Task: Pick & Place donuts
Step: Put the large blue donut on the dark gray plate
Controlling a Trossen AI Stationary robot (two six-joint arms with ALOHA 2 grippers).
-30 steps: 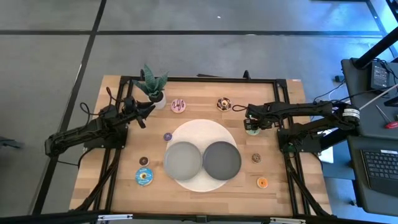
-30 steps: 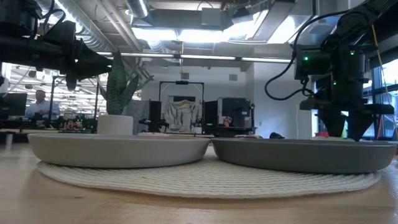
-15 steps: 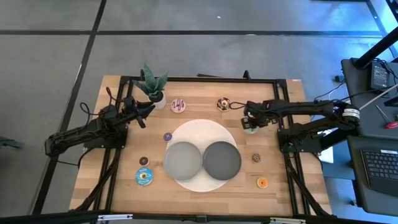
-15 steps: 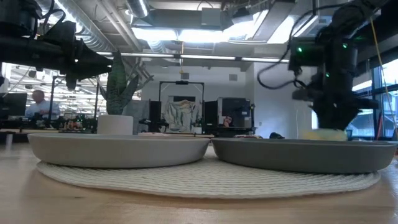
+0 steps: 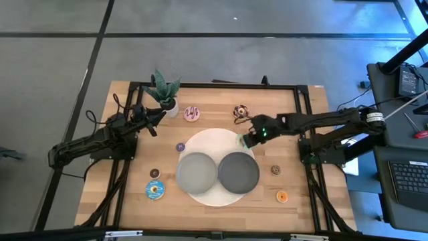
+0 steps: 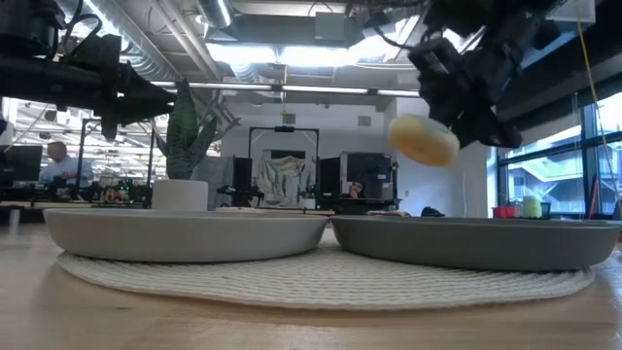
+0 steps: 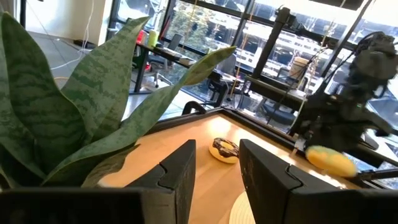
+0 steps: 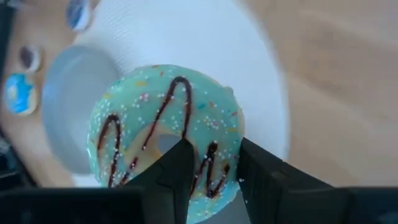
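Observation:
My right gripper keeps hold of the mint-green donut for now, as the high view shows it short of the dark plate (image 5: 238, 171). It should first lower about 8 cm and move about 6 cm across, over the dark plate, and only then let go.
My right gripper (image 5: 249, 138) is shut on the mint-green donut (image 8: 165, 140), which hangs in the air (image 6: 424, 139) over the white mat's far right part, just beyond the dark plate (image 5: 238, 171). On the wood lie the pink donut (image 5: 192, 113), chocolate donut (image 5: 241, 111), purple one (image 5: 180, 146), small brown one (image 5: 155, 173), blue one (image 5: 155, 191), another brown one (image 5: 275, 170) and an orange one (image 5: 281, 197). My left gripper (image 5: 151, 122) waits open beside the potted plant (image 5: 164, 92), touching nothing. My right gripper pinches the mint donut's ring (image 8: 211, 169). One finger (image 8: 179, 163) sits at the hole and the other finger (image 8: 261, 171) outside the rim. The fingers come slanting down from the table's right side. The donut is lifted clear and tilted (image 6: 424, 139).
Two grey plates (image 5: 197, 172) (image 6: 185, 233) sit side by side on a round white mat (image 5: 217, 144) at the table's middle. The plant's leaves (image 7: 68, 118) fill much of the left wrist view. A black frame runs along the table edges (image 5: 221, 86).
My right gripper has carried the mint donut up off the table near the right side and swung it toward the table's middle. The donut, flat on the wood a second ago, now hangs tilted in the air by the dark plate.

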